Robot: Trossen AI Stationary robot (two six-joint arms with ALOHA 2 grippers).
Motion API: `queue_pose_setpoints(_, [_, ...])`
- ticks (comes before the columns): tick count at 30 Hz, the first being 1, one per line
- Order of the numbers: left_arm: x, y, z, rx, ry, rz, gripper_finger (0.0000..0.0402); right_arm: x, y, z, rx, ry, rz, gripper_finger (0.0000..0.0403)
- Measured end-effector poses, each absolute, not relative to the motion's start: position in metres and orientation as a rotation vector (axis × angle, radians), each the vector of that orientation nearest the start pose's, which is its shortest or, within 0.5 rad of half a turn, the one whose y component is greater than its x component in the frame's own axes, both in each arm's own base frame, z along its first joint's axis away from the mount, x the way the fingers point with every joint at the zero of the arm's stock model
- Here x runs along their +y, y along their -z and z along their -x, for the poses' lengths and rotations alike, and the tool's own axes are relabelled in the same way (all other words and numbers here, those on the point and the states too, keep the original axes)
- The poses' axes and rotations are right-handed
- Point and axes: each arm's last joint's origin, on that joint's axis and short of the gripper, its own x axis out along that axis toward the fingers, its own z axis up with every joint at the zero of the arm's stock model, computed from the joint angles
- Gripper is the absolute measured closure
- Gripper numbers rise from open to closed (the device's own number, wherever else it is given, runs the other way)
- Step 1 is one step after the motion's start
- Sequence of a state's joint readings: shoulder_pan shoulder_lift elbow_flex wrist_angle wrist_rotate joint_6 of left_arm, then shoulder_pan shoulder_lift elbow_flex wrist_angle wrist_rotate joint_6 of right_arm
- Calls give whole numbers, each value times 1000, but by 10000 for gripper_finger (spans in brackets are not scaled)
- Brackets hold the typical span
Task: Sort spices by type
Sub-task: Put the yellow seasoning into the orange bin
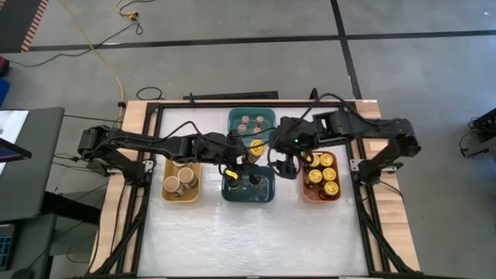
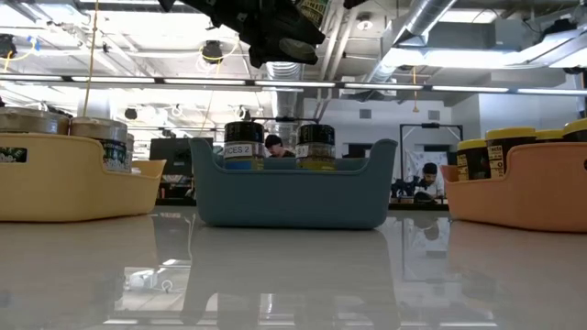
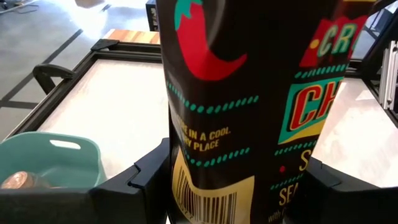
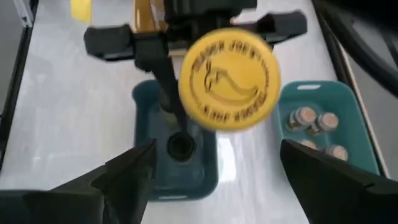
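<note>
My right gripper is still short of the jar, as the jar's yellow lid (image 1: 256, 147) shows beyond the fingers, so it is too early to close on the jar. I should first move my right gripper about 4 cm outward, toward the jar.
My left gripper (image 1: 242, 152) reaches in from the table's left and is shut on a spice jar with a yellow lid (image 4: 229, 78) and a dark label showing a red chilli (image 3: 205, 37). It holds the jar in the air above the dark-blue bin (image 1: 249, 195). My right gripper (image 4: 217, 149) stands open just right of the jar, its fingers apart on either side below the lid and touching nothing. In the low view only the jar's label (image 2: 312, 9) and the left gripper (image 2: 275, 41) show at the top edge. My left gripper pinches the jar's round body (image 3: 180, 186) between its two fingers (image 3: 143, 177), one on each side. The fingers come nearly level from the table's left, slanting a little downward. The jar stands roughly upright, lid up, lifted clear above the dark-blue bin.
Two dark-lidded jars (image 2: 243, 147) stand in the dark-blue bin. The orange bin (image 1: 319, 200) at the right holds several yellow-lidded jars. The yellow bin (image 1: 180, 200) at the left holds tan-topped jars. The teal bin (image 1: 250, 111) behind holds small brown-topped ones. People show in the room beyond (image 2: 272, 145).
</note>
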State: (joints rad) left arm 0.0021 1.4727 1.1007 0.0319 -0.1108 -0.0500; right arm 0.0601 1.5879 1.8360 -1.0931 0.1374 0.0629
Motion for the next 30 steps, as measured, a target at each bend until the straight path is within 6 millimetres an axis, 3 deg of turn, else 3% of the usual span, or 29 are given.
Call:
queue_pose_setpoints(12, [3, -300, -335, 339, -121, 30, 186, 6, -416, -347, 889, 106, 79, 40])
queue_pose_setpoints(20, [3, -300, -335, 344, -120, 30, 186, 4, -415, -359, 913, 104, 74, 43])
queue_pose_setpoints(30, [3, -299, -335, 354, -121, 29, 186, 5, -416, -359, 908, 98, 71, 105])
